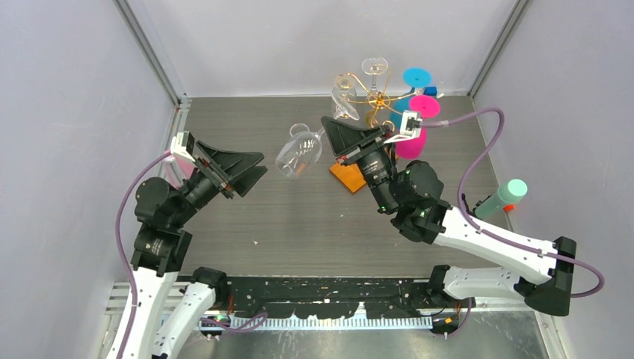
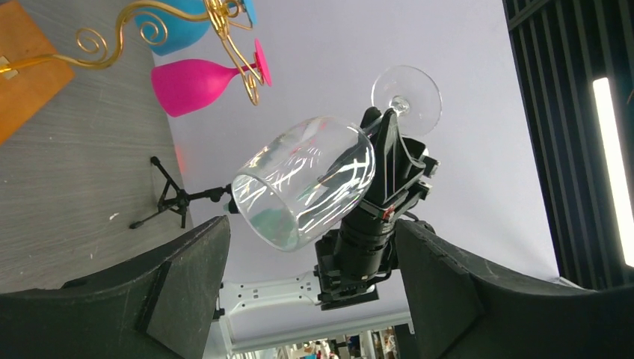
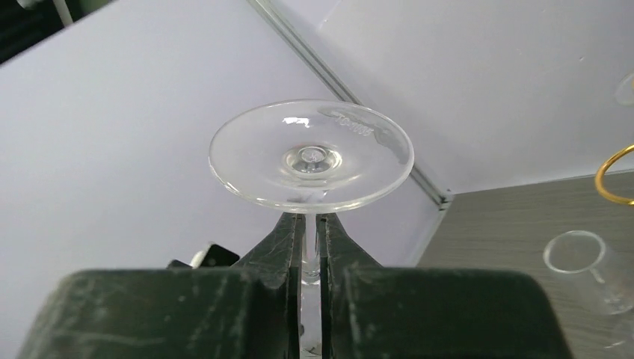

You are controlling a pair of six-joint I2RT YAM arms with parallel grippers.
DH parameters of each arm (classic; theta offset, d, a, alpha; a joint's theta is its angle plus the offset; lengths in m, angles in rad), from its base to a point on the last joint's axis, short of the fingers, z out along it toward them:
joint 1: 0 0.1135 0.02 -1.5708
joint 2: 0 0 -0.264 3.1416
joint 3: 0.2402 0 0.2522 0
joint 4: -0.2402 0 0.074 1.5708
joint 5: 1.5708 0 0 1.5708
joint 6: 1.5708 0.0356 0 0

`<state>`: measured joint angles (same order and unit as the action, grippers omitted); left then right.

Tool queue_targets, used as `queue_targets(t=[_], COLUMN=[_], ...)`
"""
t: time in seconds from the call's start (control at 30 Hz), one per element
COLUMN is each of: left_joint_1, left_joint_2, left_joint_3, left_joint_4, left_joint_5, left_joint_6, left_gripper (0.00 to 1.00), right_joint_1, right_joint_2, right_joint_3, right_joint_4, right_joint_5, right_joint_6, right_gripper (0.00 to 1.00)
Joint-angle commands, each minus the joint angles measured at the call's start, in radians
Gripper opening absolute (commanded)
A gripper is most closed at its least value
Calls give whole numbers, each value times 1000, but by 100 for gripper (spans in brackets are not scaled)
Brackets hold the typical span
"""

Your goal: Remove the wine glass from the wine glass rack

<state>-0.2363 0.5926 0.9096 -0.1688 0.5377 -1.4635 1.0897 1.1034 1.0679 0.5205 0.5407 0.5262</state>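
I will reach the clear wine glass with my left gripper and grab its bowl's rim (image 1: pixel 287 167) (image 2: pixel 266 213). The glass's round foot stays free to stand on the tabletop.
My right gripper (image 1: pixel 330 129) is shut on the stem of a clear wine glass (image 1: pixel 299 153) and holds it tilted in the air, left of the wine glass rack (image 1: pixel 374 97). The rack is gold wire on an orange base (image 1: pixel 348 178). In the right wrist view the glass's round foot (image 3: pixel 310 157) sits just past my shut fingers (image 3: pixel 288 239). My left gripper (image 1: pixel 254 170) is open and empty, left of the bowl. In the left wrist view the glass (image 2: pixel 303 183) hangs between and beyond my open fingers (image 2: pixel 187 284), apart from them.
A pink glass (image 1: pixel 411 142), a blue glass (image 1: pixel 417 77) and two clear glasses (image 1: pixel 374 69) hang on the rack. A teal tube stands upright at the right. A small black tripod (image 2: pixel 176 198) stands on the table. Grey walls close three sides.
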Motion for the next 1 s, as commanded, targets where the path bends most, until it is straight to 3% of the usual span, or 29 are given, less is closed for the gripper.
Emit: queue_targets(t=[0.0,0.37,0.63,0.77,0.97], left_joint_1=[-1,-1,-4,-12,-12], left_joint_2=[1,23,25,27,36], left_joint_3=[-3,-14,-127,-156,-152], left_joint_4=[93,216,518,559,589], left_joint_5=[51,98,86,75,73], left_joint_6=[-38,-157,-475,-523,-521], left_gripper=[83,84,78,66,36], right_joint_1=[1,1,1,1,1], right_joint_2=[-7,49,86,102,107], right_joint_3=[-32,-28,-46,-50,-61], right_joint_4=[192,210,256,262,249], right_joint_5=[87,35,-1,-7,7], right_joint_6=[237,349,358,353,384], right_gripper=[0,0,0,0,0])
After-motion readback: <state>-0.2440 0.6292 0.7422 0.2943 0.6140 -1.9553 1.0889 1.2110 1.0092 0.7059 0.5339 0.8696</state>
